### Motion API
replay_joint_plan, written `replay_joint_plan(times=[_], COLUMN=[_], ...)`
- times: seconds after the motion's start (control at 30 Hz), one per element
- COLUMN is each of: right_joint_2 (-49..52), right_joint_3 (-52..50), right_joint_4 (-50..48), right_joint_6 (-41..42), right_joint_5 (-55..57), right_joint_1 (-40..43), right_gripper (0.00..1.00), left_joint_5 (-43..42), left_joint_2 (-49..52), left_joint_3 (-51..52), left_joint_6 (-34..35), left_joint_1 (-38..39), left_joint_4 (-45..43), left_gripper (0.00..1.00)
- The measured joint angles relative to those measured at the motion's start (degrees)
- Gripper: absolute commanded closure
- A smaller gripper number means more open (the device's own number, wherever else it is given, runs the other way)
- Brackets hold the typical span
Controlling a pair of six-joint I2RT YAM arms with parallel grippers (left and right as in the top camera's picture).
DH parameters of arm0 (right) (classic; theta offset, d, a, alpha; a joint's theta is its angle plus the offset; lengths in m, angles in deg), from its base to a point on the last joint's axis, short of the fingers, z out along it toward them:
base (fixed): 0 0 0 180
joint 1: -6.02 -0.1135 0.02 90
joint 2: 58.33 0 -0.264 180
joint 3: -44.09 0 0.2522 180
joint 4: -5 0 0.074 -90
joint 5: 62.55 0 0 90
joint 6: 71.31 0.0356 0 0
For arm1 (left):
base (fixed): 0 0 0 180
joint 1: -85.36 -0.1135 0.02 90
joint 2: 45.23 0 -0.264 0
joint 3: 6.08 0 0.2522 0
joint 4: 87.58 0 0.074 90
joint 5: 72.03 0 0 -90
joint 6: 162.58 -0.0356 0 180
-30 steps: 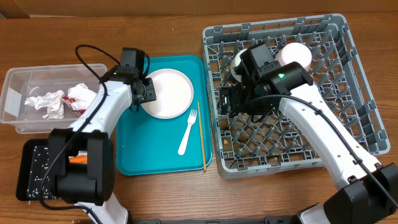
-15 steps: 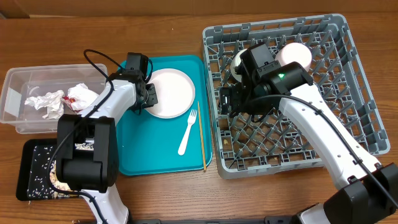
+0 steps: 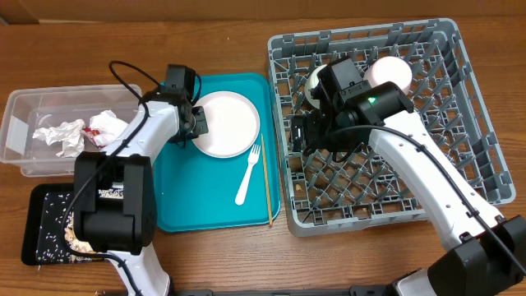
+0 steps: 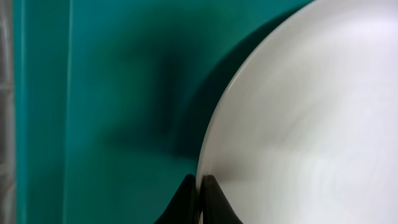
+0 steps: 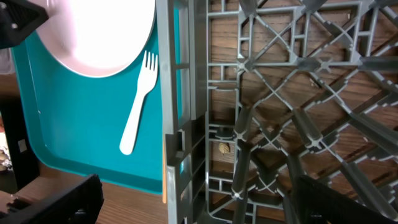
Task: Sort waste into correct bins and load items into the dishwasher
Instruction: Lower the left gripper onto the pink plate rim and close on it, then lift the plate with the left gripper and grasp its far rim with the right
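Observation:
Next, my right gripper grabs the plate [image 3: 226,123] by its rim opposite my left gripper to load the dishwasher.
A pale pink plate [image 3: 226,123] lies at the back of the teal serving tray [image 3: 185,205]. My left gripper [image 3: 200,123] is shut on the plate's left rim. In the left wrist view its two dark fingertips [image 4: 211,194] pinch the edge of the plate [image 4: 305,112]. A white fork [image 3: 247,174] and a thin chopstick [image 3: 266,181] lie on the tray to the right of the plate. My right gripper [image 3: 301,136] hangs open over the left side of the grey dishwasher rack [image 3: 486,168], holding nothing. The right wrist view shows the fork [image 5: 138,106] and plate [image 5: 99,31] beyond the rack wall.
A pale bowl [image 3: 388,72] stands at the back of the rack; another round dish [image 3: 313,82] is partly hidden by my right arm. At the far left a clear tub [image 3: 20,111] holds a crumpled napkin [image 3: 62,136] and red wrapper [image 3: 103,130]. A black tray [image 3: 41,226] with rice sits in front.
My left gripper has closed onto the plate's left rim after shifting slightly right. The right arm and everything in the rack have stayed still.

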Motion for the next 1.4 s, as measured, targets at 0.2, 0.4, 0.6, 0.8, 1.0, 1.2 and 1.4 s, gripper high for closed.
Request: replay_joint_plan(times=[0.2,0.4,0.6,0.8,1.0,1.2,1.4], right_joint_2=[0.0,0.0,0.0,0.0,0.0,0.0,0.0], right_joint_3=[-0.02,0.0,-0.02,-0.02,-0.02,-0.02,-0.02], right_joint_4=[-1.16,-2.29,-4.31,-7.06,-9.31,-9.42,-9.01], right_joint_6=[0.04,0.0,0.04,0.07,0.46,1.36,1.92], right_joint_5=[0.11,0.04,-2.58,-5.73,-7.85,-8.39,-9.01], right_joint_1=[0.0,0.0,-0.02,-0.02,0.0,-0.02,-0.02], right_gripper=[0.0,0.0,0.0,0.0,0.01,0.19,0.52], left_joint_5=[1.27,1.49,-6.36,-13.53,-15.54,-18.16,-18.82], left_joint_2=[-1.46,-6.58,-15.13,-17.14,-17.14,-17.14,-17.14], left_joint_3=[-9.55,-16.5,-17.86,-17.99,-17.99,-17.99,-17.99], left_joint_6=[-0.04,-0.22,-0.66,-2.16,-3.89,-4.85,-5.03], left_joint_1=[-0.85,-1.01,-1.01,-0.94,0.46,4.04,7.43], left_joint_4=[11.34,20.2,28.02,34.64,37.11,35.63,33.94], left_gripper=[0.96,0.96,0.96,0.96,0.96,0.96,0.96])
